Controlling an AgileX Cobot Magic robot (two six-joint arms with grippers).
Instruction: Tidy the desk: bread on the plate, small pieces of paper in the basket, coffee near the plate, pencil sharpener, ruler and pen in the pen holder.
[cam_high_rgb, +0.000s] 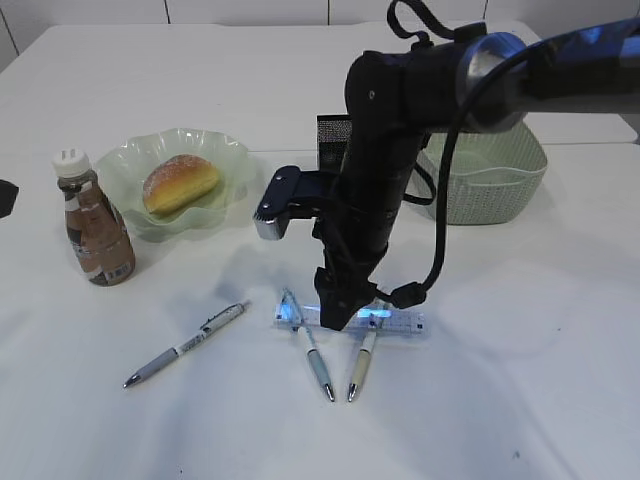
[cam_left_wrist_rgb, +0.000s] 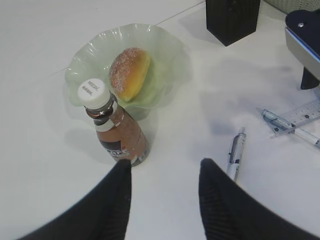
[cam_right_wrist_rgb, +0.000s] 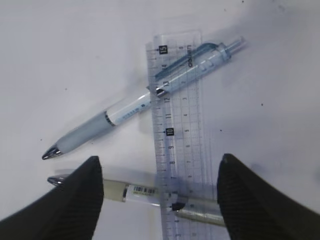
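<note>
I need to grab the clear ruler (cam_high_rgb: 400, 322) with my right gripper by its middle part between the pens. Then the ruler can stand in the pen holder (cam_high_rgb: 332, 140).
My right gripper (cam_high_rgb: 343, 312) (cam_right_wrist_rgb: 160, 162) hangs open just above the desk (cam_high_rgb: 500, 380), its fingers on either side of the clear ruler (cam_right_wrist_rgb: 182, 100) (cam_high_rgb: 400, 322). The ruler lies across a blue pen (cam_right_wrist_rgb: 125, 110) (cam_high_rgb: 312, 352) and a beige pen (cam_right_wrist_rgb: 135, 192) (cam_high_rgb: 360, 370). A silver pen (cam_high_rgb: 185, 346) (cam_left_wrist_rgb: 236, 152) lies apart to the left. The bread (cam_high_rgb: 180, 185) (cam_left_wrist_rgb: 129, 72) rests on the green plate (cam_high_rgb: 225, 160), and the coffee (cam_high_rgb: 97, 225) (cam_left_wrist_rgb: 117, 130) stands beside it. My left gripper (cam_left_wrist_rgb: 166, 164) is open and empty, near the bottle. The pencil sharpener and small pieces of paper are out of view.
The black pen holder (cam_high_rgb: 332, 140) (cam_left_wrist_rgb: 232, 17) stands behind my right arm (cam_high_rgb: 385, 150), partly hidden by it. The green basket (cam_high_rgb: 500, 180) sits at the back right; I cannot see inside it.
</note>
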